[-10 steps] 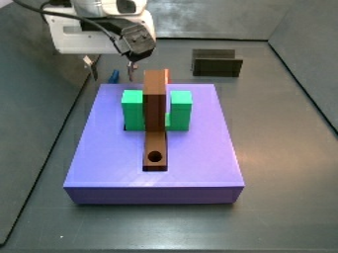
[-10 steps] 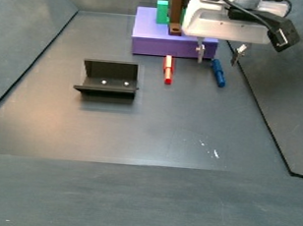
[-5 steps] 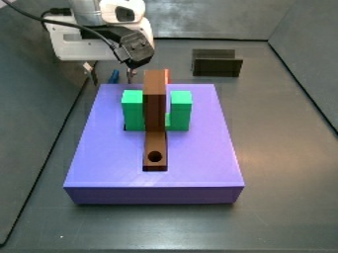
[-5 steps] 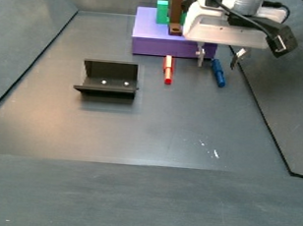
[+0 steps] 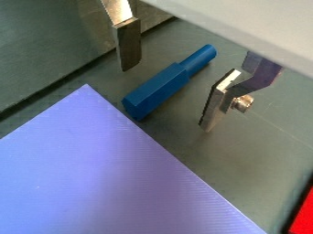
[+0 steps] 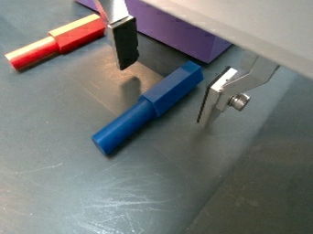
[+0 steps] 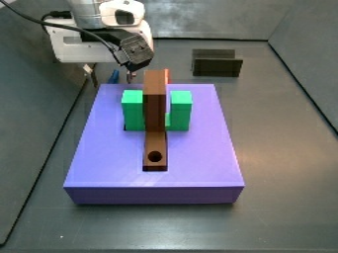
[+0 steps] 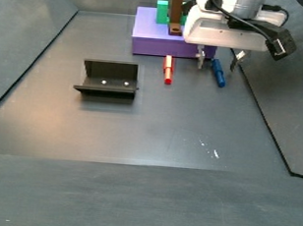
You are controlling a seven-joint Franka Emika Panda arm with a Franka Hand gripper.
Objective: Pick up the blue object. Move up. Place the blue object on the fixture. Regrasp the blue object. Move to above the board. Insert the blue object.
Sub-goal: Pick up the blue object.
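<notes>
The robot will next place the blue object on the fixture for regrasping, so it will grab the object by its square body (image 5: 166, 84) beside its round stem.
The blue object (image 5: 169, 82) is a short peg, square at one end and round at the other. It lies flat on the dark floor next to the purple board (image 5: 110, 174). It also shows in a wrist view (image 6: 149, 108) and in a side view (image 8: 218, 72). My gripper (image 5: 167, 94) is open and low over the peg, with one finger on each side and neither touching it. The gripper also shows in both side views (image 7: 128, 65) (image 8: 219, 55). The fixture (image 8: 107, 79) stands empty, away from the board.
A red peg (image 6: 55, 44) lies on the floor near the blue one, also seen in a side view (image 8: 167, 72). The purple board (image 7: 158, 148) carries a green block (image 7: 132, 109) and a brown bar (image 7: 156, 119) with a hole. Dark walls surround the floor.
My gripper has come down a little toward the blue object and stays open. The blue object has not moved.
</notes>
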